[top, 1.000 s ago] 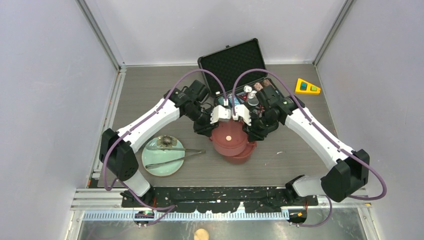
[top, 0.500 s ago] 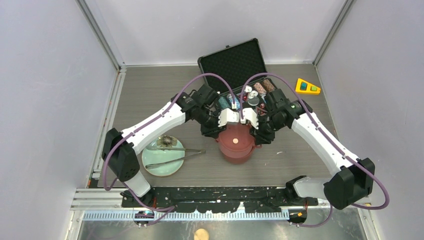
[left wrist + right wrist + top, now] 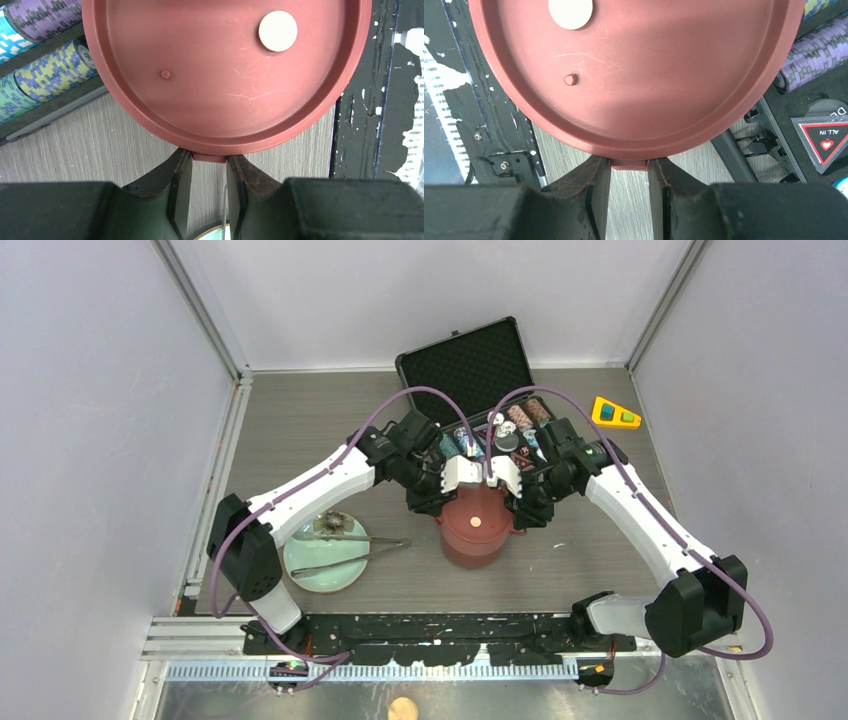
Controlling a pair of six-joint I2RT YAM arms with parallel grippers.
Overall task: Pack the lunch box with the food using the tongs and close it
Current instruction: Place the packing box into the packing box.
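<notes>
The top level is squarely over the lunch box and would stay seated there, so my left gripper should open now.
The maroon-red pot stands mid-table. It has a flat red lid with a round beige disc on it. My left gripper is shut on a small red tab at the lid's rim. My right gripper is shut on the matching tab on the opposite side. The silver tongs lie across the pale green plate to the left, untouched. A small dark piece sits at the plate's far edge. Other food is out of view.
Just behind the pot is an open black case with stacks of poker chips. A yellow wedge with buttons lies at the back right. The arms' black base rail runs along the near edge.
Both grippers carried the red lid to the right and slightly nearer. It now sits squarely over the pot, which stuck out beneath it a second ago. The grips are unchanged.
</notes>
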